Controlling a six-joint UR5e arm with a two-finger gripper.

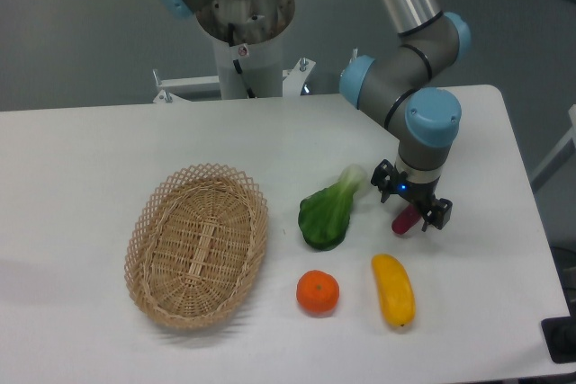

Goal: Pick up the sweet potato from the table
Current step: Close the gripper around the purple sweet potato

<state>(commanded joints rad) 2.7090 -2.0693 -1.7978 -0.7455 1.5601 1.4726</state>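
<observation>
My gripper grabs the sweet potato by its body [413,211] behind the exposed tip [401,226] next, to pick it up.
The sweet potato [404,220] is a small reddish-purple tuber lying on the white table [81,159], right of centre. My gripper [411,204] points straight down over it, with dark fingers [385,184] on either side of the tuber. The jaws stand open around it and its upper end is hidden under the gripper. Only the lower tip of the tuber shows.
A green bok choy [329,209] lies just left of the gripper. A yellow oblong fruit [394,290] and a round orange [318,292] lie in front of it. An oval wicker basket [198,243] sits at the left. The table's right edge is close by.
</observation>
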